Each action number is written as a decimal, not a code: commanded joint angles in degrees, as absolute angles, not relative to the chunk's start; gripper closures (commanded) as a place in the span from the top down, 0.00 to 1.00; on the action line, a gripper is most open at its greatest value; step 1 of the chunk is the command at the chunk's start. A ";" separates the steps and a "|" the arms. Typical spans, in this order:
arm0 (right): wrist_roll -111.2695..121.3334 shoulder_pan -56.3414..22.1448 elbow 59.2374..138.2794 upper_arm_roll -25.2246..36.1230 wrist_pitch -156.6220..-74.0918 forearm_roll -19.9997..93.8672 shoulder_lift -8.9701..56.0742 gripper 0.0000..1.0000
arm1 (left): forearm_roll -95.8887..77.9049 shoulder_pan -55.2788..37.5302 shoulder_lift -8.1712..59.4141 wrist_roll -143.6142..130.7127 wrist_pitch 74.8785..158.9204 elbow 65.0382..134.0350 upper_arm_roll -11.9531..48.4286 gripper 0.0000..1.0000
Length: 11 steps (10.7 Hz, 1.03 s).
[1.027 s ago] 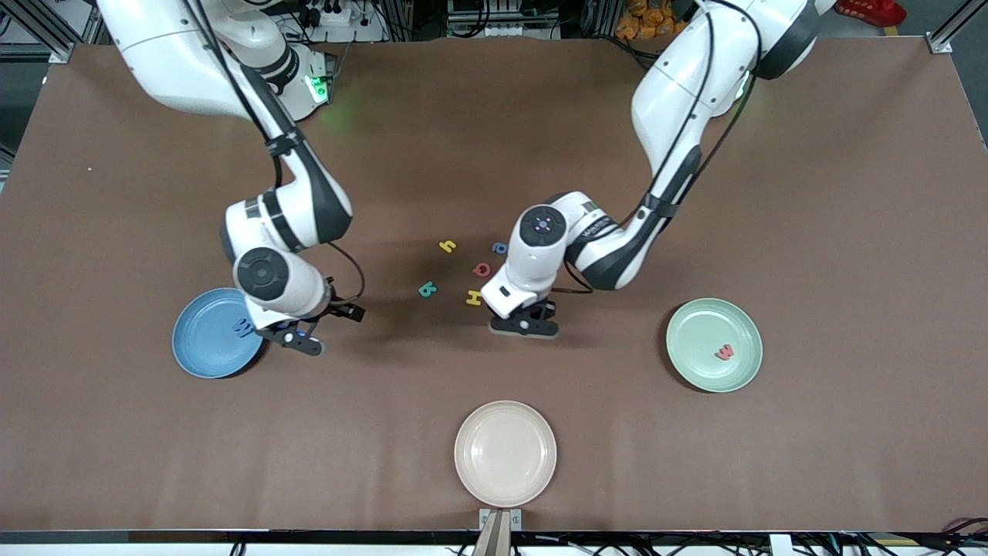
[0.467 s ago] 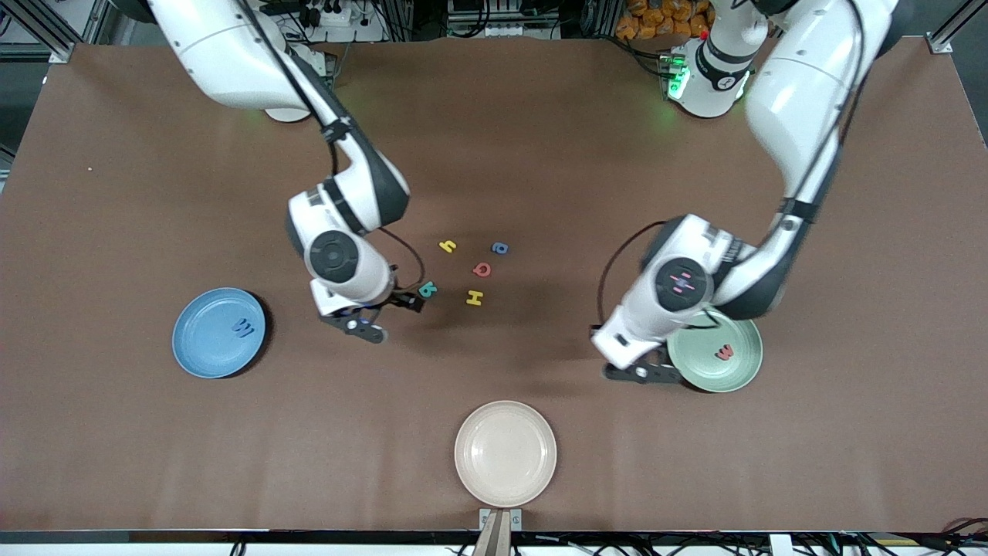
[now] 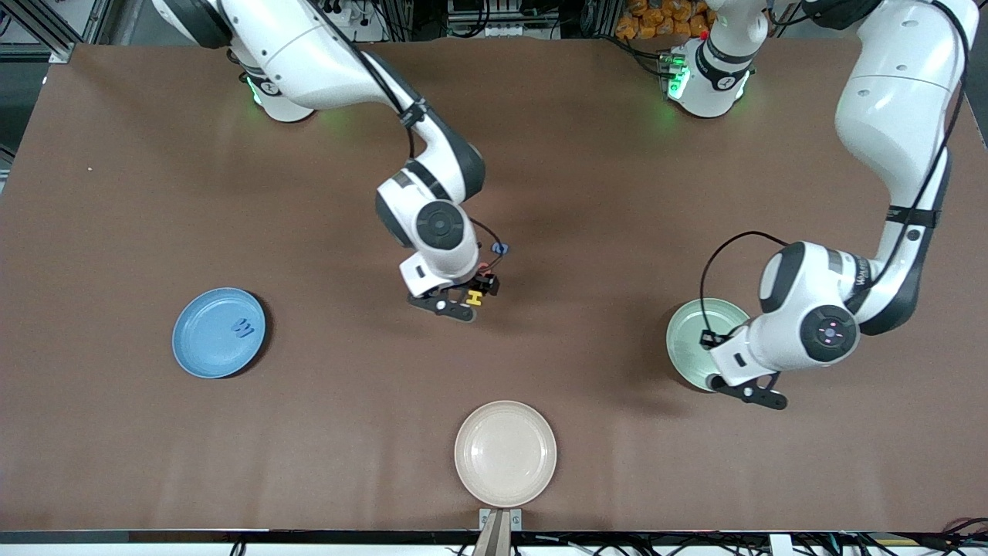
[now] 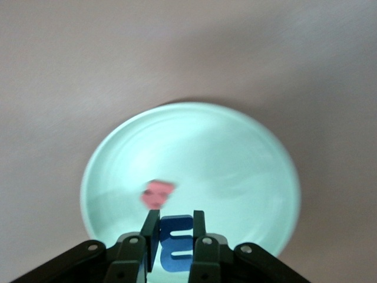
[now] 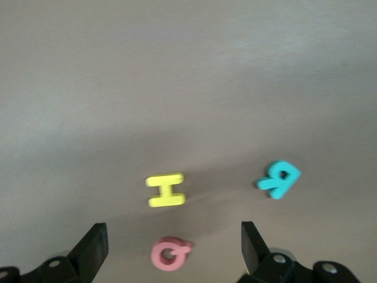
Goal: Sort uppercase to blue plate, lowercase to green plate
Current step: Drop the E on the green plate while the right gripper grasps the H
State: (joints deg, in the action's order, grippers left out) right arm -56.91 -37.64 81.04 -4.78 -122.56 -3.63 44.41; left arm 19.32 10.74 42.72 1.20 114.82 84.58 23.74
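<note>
The blue m still hangs above the green plate, so it is too early to let go. My left gripper first brings the m down onto the plate.
My left gripper is shut on a blue m and hangs over the green plate, where a red w lies. In the front view this gripper covers part of the green plate. My right gripper stands open above the table's middle, over a red Q, with a yellow H and a teal R close by. The right gripper half hides the H. A blue rounded letter lies beside it. The blue plate holds a blue W.
A beige plate sits at the table's edge nearest the front camera, in front of the right arm's end. The right arm's wrist covers the ground where some of the loose letters lie.
The right arm swung from beside the blue plate to over the loose letters in the middle. The left arm moved from the middle to over the green plate, carrying the blue m.
</note>
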 commanded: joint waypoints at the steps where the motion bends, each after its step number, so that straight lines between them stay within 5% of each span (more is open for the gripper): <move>1: -56.52 -38.58 73.93 -4.39 -121.73 -8.60 50.87 1.00 | 20.74 10.46 42.19 2.11 115.04 87.27 21.63 0.00; 5: -55.02 -39.38 71.81 -4.39 -121.99 -8.96 53.53 1.00 | 20.22 10.46 42.01 1.06 115.22 90.52 20.57 0.00; 6: -55.11 -39.29 71.81 -4.39 -122.08 -8.96 53.70 1.00 | 20.21 10.46 42.10 0.79 115.31 90.53 20.48 0.24; 8: -55.19 -39.20 71.89 -4.39 -123.92 -8.88 54.32 1.00 | 20.21 9.85 41.75 -1.65 115.23 90.18 20.57 1.00; 11: -55.72 -39.11 72.25 -4.39 -123.93 -8.70 54.40 1.00 | 20.13 7.31 40.26 -7.98 114.61 89.74 21.79 1.00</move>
